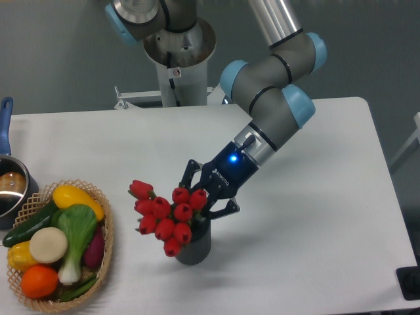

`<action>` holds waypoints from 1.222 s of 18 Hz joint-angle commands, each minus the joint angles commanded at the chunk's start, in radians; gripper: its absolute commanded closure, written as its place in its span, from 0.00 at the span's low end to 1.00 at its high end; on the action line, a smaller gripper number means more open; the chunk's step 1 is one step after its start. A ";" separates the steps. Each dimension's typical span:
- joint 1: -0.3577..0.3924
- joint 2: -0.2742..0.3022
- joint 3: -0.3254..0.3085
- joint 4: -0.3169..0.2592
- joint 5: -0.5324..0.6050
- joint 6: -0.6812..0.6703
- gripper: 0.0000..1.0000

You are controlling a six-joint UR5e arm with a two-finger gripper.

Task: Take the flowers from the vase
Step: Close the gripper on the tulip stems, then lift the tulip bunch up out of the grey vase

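Note:
I will next use my gripper to hold the red flowers by their stems, so that I can lift the flowers (164, 213) out of the vase (194, 248).
The flowers (164, 213), a bunch of red closed tulip buds, stand in the vase (194, 248), a small dark grey ribbed cylinder near the table's front middle. The bunch leans to the left out of the vase's mouth. My gripper (199, 201) comes down at a slant from the upper right, right behind the buds and just above the vase. Its two black fingers (186, 177) are spread apart on either side of the back of the bunch. The fingertips and the stems are hidden behind the buds.
A wicker basket (105, 226) of colourful vegetables sits at the front left. A metal pot (12, 190) with a blue handle stands at the left edge. The arm's base (178, 59) is at the back of the white table (315, 230).

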 joint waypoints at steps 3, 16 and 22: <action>0.002 0.017 0.029 0.000 0.002 -0.095 1.00; 0.003 0.020 0.167 0.000 -0.014 -0.385 1.00; 0.026 0.018 0.270 0.000 -0.064 -0.511 1.00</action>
